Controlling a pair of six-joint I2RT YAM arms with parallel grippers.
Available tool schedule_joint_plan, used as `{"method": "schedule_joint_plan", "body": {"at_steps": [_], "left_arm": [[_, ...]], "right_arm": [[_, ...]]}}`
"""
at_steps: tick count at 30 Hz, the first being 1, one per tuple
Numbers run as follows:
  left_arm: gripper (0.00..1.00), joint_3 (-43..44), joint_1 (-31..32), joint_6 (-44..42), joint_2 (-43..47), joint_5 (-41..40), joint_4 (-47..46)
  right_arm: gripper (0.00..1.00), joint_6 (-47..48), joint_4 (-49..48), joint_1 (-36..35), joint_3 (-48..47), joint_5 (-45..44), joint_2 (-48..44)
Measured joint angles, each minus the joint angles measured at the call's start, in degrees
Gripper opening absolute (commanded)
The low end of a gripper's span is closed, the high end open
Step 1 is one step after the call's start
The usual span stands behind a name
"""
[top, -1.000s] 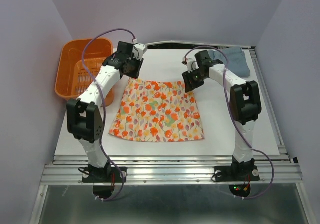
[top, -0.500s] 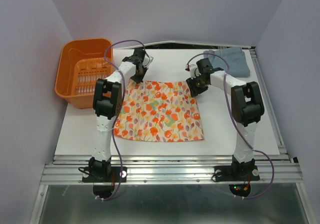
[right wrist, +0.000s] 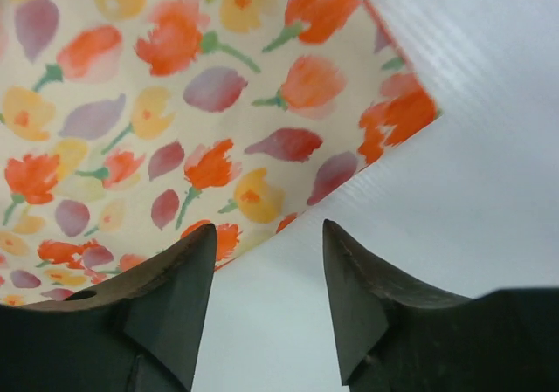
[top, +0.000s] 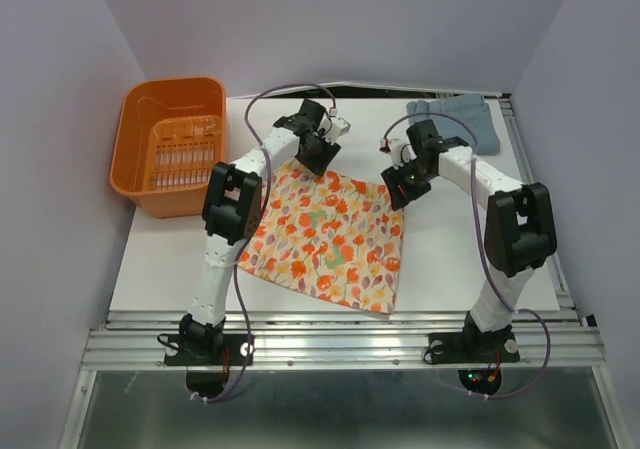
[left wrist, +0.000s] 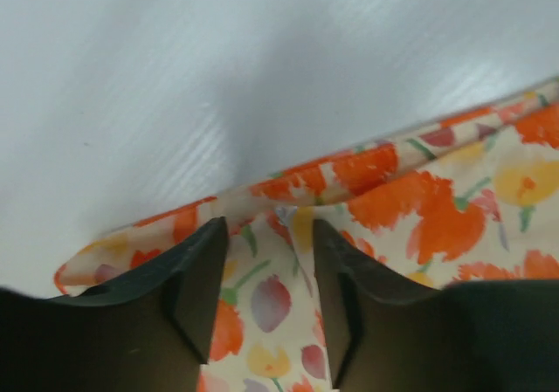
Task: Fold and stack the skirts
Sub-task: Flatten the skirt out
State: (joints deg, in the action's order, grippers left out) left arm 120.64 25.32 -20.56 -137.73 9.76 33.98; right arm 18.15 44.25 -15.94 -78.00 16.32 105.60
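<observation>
I need to straighten the floral skirt [top: 330, 234] for folding, so my left gripper should next grab the crease just inside the skirt's waist edge, near the skirt's far corner.
A floral skirt [top: 330, 234] with orange and purple tulips lies flat and skewed on the white board. My left gripper [top: 318, 154] is at its far left corner. In the left wrist view the fingers [left wrist: 266, 226] stand apart and press on the skirt [left wrist: 437, 200] just inside its waist edge, with a crease of cloth between them. My right gripper [top: 398, 187] is open at the far right corner. In the right wrist view its fingers [right wrist: 269, 228] straddle the skirt's edge [right wrist: 131, 104], with cloth and bare board between them. A folded grey-blue skirt [top: 455, 117] lies at the back right.
An orange basket [top: 170, 144] stands at the back left, on the board's corner. The white board [top: 470, 259] ends near the metal rail in front. Purple walls close in on both sides.
Both grippers moved right at the skirt's far corners, and the left one came down. The skirt shifted right and turned clockwise, so its near right corner swung toward the front.
</observation>
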Motion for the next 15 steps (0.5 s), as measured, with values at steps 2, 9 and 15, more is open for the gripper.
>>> {"method": "schedule_joint_plan", "body": {"at_steps": [2, 9, 15], "left_arm": [[0.63, -5.9, 0.7, 0.0, 4.4, 2.4, -0.9], [0.67, -8.8, -2.8, 0.7, 16.7, 2.5, -3.1], [0.7, -4.1, -7.2, 0.5, 15.4, 0.2, -3.7]], "right_arm": [[0.63, -0.4, 0.7, 0.6, -3.4, 0.1, -0.3], [0.78, -1.5, 0.1, 3.6, -9.7, -1.4, 1.2], [0.8, -3.7, 0.2, 5.1, -9.7, -1.5, 7.1]]}}
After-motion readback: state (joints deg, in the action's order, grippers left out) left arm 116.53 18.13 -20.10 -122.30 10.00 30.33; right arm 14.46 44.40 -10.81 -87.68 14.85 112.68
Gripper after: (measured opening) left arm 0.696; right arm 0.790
